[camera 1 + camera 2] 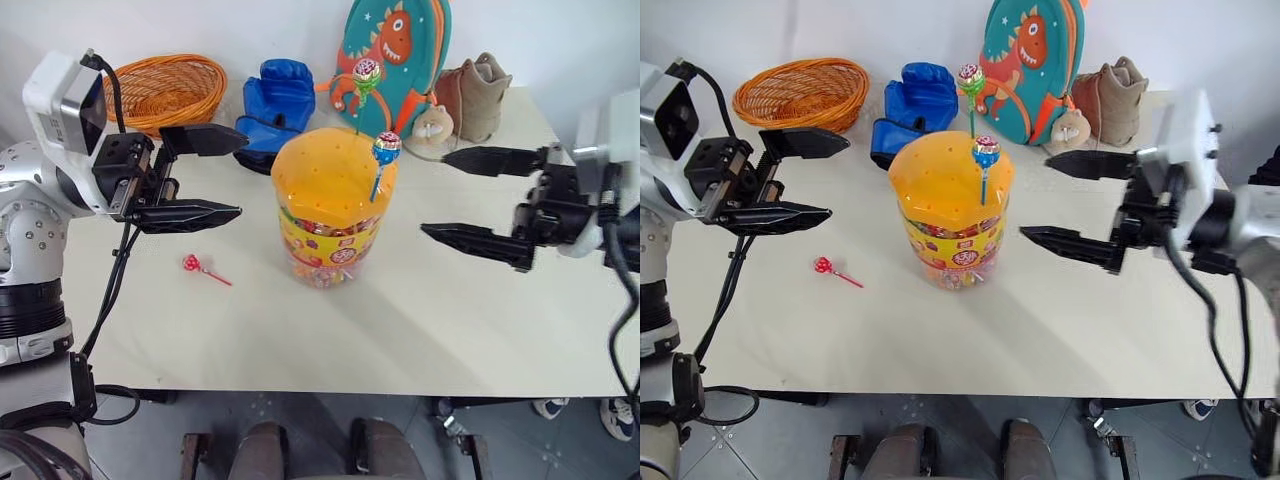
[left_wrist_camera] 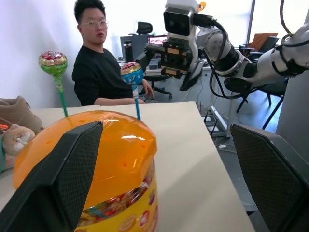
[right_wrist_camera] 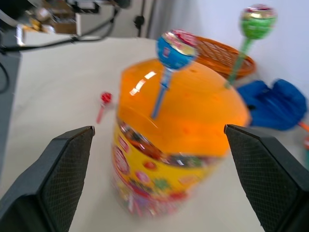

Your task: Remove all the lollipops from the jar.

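Observation:
My right gripper needs to move toward the lid point(image 1: 322, 178) before it closes on the stick. Both of my fingers end short of the blue stick point(image 1: 386, 148), so they would miss it if I closed now.
The jar point(image 1: 332, 215), clear with an orange domed lid and a yellow-red label, stands upright mid-table. Two lollipops stick up from holes in its lid: one on a green stick point(image 1: 366, 72) at the back and one on a blue stick point(image 1: 386, 148) at the right front. A third lollipop point(image 1: 192, 264), on a red stick, lies on the table left of the jar. My left gripper point(image 1: 240, 176) hovers open just left of the lid, pointing at it. On the other side my right gripper point(image 1: 436, 193) is open too, pointing inward, a short gap from the jar. Neither holds anything.
Along the table's back edge are a woven orange basket point(image 1: 165, 90), blue boxing gloves point(image 1: 275, 110), a dinosaur backpack point(image 1: 395, 45), a small plush point(image 1: 432, 128) and a tan boot point(image 1: 478, 92). A person point(image 2: 99, 67) sits beyond the table.

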Controlling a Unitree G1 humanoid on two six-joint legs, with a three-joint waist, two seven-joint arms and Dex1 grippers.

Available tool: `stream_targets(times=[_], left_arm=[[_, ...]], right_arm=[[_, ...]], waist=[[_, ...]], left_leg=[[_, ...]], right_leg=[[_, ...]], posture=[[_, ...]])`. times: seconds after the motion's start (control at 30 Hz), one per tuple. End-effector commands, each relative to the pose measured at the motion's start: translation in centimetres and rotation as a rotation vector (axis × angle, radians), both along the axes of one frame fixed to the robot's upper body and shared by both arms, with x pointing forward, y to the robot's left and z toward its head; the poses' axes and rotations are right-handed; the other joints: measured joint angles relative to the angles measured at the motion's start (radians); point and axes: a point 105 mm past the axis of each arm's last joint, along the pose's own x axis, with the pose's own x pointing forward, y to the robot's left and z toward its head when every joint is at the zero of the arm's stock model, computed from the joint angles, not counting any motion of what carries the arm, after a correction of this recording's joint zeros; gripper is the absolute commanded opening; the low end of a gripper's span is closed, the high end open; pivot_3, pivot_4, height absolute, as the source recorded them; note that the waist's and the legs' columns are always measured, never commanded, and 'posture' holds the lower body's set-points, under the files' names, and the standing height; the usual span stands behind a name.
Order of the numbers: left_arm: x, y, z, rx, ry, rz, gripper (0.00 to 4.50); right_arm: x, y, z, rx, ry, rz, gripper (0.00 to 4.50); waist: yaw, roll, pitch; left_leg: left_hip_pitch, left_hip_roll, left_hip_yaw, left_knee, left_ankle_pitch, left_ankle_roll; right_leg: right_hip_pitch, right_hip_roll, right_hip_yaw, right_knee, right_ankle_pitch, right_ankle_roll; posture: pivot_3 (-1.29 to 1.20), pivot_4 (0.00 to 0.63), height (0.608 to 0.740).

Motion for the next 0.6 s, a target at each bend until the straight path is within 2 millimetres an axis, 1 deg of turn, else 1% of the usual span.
stream_targets(times=[0.03,0.13,0.23,0.33,0.4,0.53,0.57,0.6], left_arm=[[-0.6,1.5,0.7,-0.003,-0.048,0.046,4.46],[-0.7,3.7,-0.1,0.014,-0.024,0.137,4.46],[-1.2,5.8,-0.8,0.01,0.003,0.228,4.46],[-1.6,7.2,-1.5,0.002,0.028,0.289,4.46],[-1.9,7.9,-2.0,-0.01,0.045,0.315,4.46],[-2.2,8.4,-2.7,-0.034,0.066,0.347,4.46],[-2.2,8.5,-2.9,-0.042,0.069,0.355,4.5],[-2.3,8.5,-2.9,-0.049,0.071,0.359,4.5]], right_arm=[[0.9,0.9,0.9,0.011,-0.048,0.006,4.5],[2.1,2.3,0.5,0.025,-0.05,0.056,4.5],[3.5,2.6,0.3,0.044,-0.041,0.059,4.5],[4.1,2.9,0.6,0.066,-0.046,0.075,4.5],[4.3,3.1,0.9,0.078,-0.048,0.088,4.5],[4.4,3.2,1.1,0.071,-0.05,0.111,4.5],[4.2,3.2,1.3,0.075,-0.052,0.122,4.13],[4.1,3.2,1.4,0.078,-0.055,0.129,3.94]], waist=[[-0.007,0.0,0.0],[-0.016,0.0,0.0],[-0.022,0.001,0.001],[-0.02,0.001,0.001],[-0.018,0.001,0.001],[-0.014,0.002,0.001],[-0.013,0.002,0.001],[-0.013,0.002,0.001]], left_leg=[[0.0,0.0,0.0,0.0,0.0,0.0],[0.0,0.0,0.0,0.0,0.0,0.0],[0.0,0.0,0.0,-0.001,0.0,0.0],[-0.001,0.0,0.0,-0.001,0.0,0.0],[-0.001,0.0,0.001,0.0,0.0,0.001],[-0.001,0.0,0.001,0.0,-0.001,0.001],[-0.001,0.0,0.001,0.0,-0.001,0.001],[-0.001,0.0,0.001,0.0,-0.001,0.002]], right_leg=[[0.0,0.0,0.0,0.0,0.0,0.0],[-0.001,0.0,0.0,0.0,0.0,0.0],[-0.002,0.0,0.001,0.001,0.0,0.0],[-0.002,-0.001,0.0,0.001,0.0,0.0],[-0.002,-0.001,0.001,0.002,0.0,0.0],[-0.002,-0.001,0.0,0.002,0.0,0.0],[-0.002,-0.002,0.0,0.002,0.0,0.0],[-0.002,-0.002,0.001,0.002,0.0,0.0]], posture=[[0.0,0.15,0.74],[0.0,0.15,0.74],[0.0,0.15,0.74],[0.0,0.15,0.74],[0.0,0.15,0.74],[0.0,0.15,0.74],[0.0,0.15,0.74],[0.0,0.15,0.74]])
